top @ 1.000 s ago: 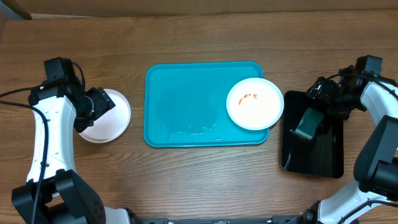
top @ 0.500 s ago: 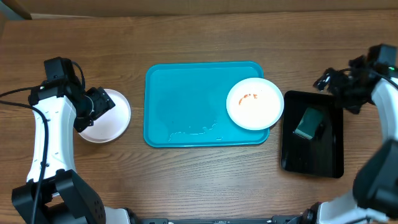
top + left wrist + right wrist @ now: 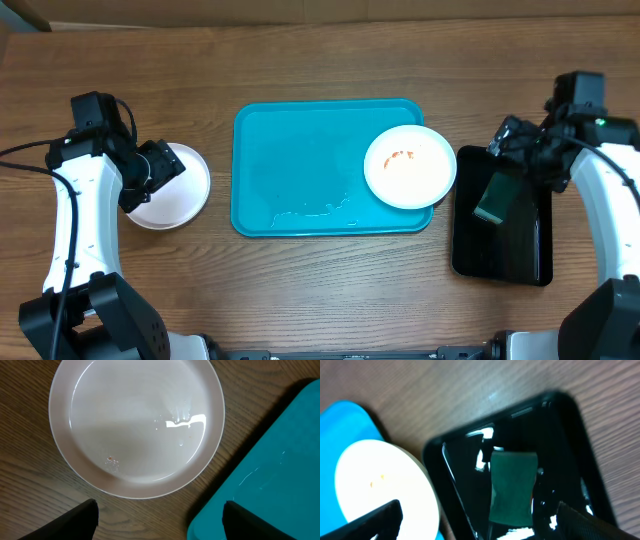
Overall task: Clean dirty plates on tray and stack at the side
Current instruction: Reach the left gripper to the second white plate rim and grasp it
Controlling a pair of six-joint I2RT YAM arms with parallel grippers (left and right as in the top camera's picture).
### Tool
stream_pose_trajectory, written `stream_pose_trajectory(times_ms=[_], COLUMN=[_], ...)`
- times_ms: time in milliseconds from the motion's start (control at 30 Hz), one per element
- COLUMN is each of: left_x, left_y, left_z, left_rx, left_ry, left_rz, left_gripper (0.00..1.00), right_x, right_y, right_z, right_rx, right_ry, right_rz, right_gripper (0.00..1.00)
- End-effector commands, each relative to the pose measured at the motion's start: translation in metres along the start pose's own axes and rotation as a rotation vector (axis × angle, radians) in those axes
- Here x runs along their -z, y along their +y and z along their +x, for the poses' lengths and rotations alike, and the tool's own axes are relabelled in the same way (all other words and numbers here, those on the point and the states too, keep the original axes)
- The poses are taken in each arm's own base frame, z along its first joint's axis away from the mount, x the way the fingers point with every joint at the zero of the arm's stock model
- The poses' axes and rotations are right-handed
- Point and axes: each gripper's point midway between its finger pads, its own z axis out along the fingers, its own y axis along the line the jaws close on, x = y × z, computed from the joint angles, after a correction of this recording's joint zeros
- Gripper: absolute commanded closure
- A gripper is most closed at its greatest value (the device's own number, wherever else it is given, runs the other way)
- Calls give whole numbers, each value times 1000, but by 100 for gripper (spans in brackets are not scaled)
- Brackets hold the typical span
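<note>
Next, the right gripper grabs the green sponge across its middle (image 3: 499,196) (image 3: 513,488) by the long sides, which leaves its ends free to clean plates.
The turquoise tray (image 3: 300,170) lies mid-table. A white plate (image 3: 409,166) with orange-red smears sits at its right end and also shows in the right wrist view (image 3: 380,490). Another white plate (image 3: 185,195) rests on the table left of the tray; in the left wrist view (image 3: 136,425) it looks wet with a few specks. I cannot tell if anything lies under it. No yellow-green plate shows. My left gripper (image 3: 160,170) hovers open and empty over that plate's edge (image 3: 160,520). My right gripper (image 3: 515,145) is open and empty above a green sponge (image 3: 512,485).
A black tray (image 3: 520,250) stands right of the turquoise tray (image 3: 345,420), holding the green sponge (image 3: 495,197). In the left wrist view the turquoise tray's corner (image 3: 270,480) lies right of the plate. Bare wooden table surrounds everything.
My right arm rose and shifted a little above the black tray. The left arm and the plates have not moved.
</note>
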Motion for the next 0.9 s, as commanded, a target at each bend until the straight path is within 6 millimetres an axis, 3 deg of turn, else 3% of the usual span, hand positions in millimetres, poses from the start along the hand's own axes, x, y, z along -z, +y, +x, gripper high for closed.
stream_pose_trajectory(times_ms=[0, 133, 267, 333, 500, 867], left_x=[2, 2, 1, 2, 8, 30], left_y=[1, -2, -26, -47, -123, -244], left_z=[2, 3, 7, 13, 42, 124], left_rx=[-20, -32, -159, -245, -531, -892], left_ry=[0, 2, -2, -1, -12, -104], left_rz=[6, 13, 71, 130, 333, 534], left_gripper=[20, 20, 21, 21, 20, 9], right_x=[-18, -34, -48, -54, -66, -80], right_y=[-12, -21, -28, -31, -35, -40], right_z=[14, 28, 39, 44, 52, 60], right_rx=[-93, -116, -121, -121, -128, -127], right_ry=[31, 54, 64, 67, 66, 56], right_rz=[39, 59, 75, 76, 76, 71], right_gripper=[9, 9, 11, 18, 32, 34])
